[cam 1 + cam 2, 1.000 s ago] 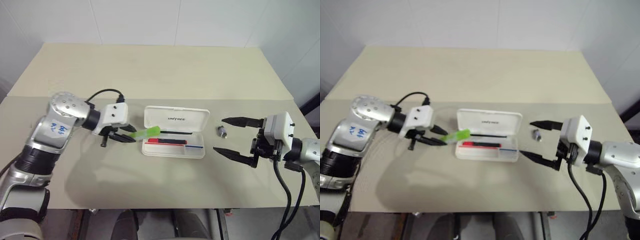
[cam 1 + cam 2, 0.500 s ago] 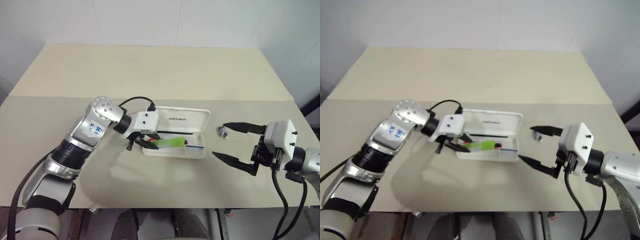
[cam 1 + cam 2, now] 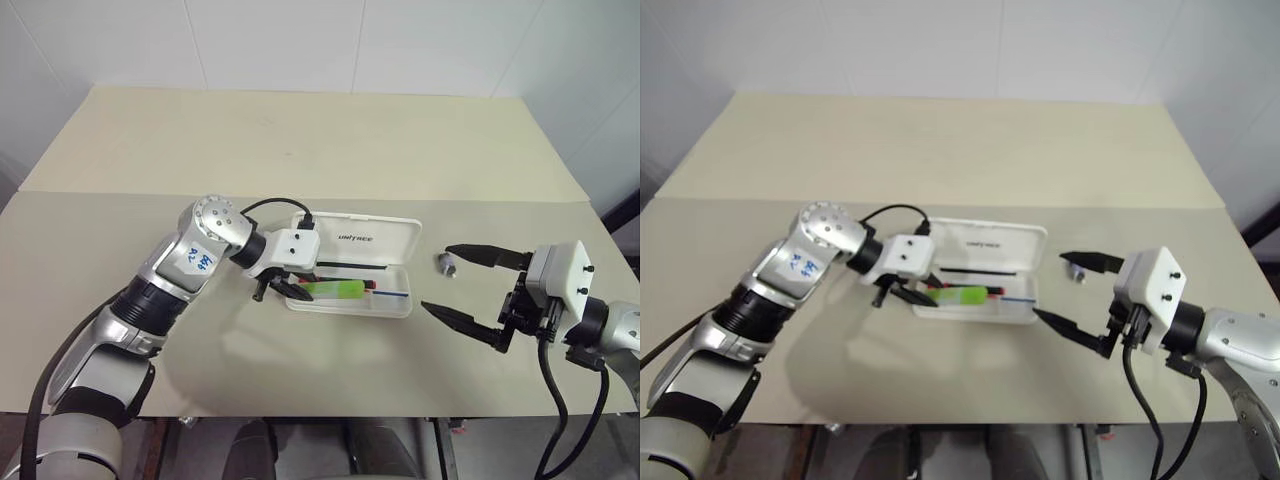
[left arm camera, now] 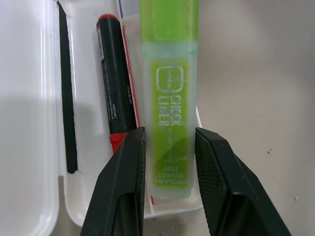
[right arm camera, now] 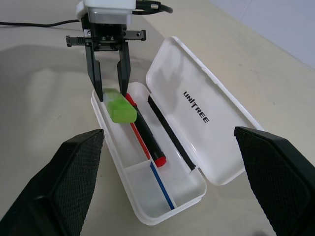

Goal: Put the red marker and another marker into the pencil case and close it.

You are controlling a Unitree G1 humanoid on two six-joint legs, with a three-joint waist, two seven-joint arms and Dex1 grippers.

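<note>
The left gripper should open now: the green marker hangs over the pencil case's front section, next to the red marker, so the green marker would end up in the pencil case (image 3: 372, 240).
The white pencil case (image 3: 372, 240) lies open at the table's middle, its lid flat behind the tray. In the tray lies the red marker (image 4: 115, 93), black-barrelled with a red cap. My left gripper (image 3: 288, 290) is shut on the lime-green marker (image 3: 336, 289), holding it by one end over the tray's left part, alongside the red marker (image 5: 145, 135). Whether the green marker (image 5: 121, 109) touches the tray I cannot tell. My right gripper (image 3: 438, 277) stands open to the right of the case, holding nothing.
A small grey cylinder (image 3: 444, 263) stands on the table between the case's right end and the right gripper. A black cable (image 3: 268, 203) loops behind the left wrist. Bare tabletop (image 3: 300, 140) stretches behind the case.
My left gripper carried the green marker rightward and down, from beside the case's left end to over the tray. The right gripper stayed about where it was, open.
</note>
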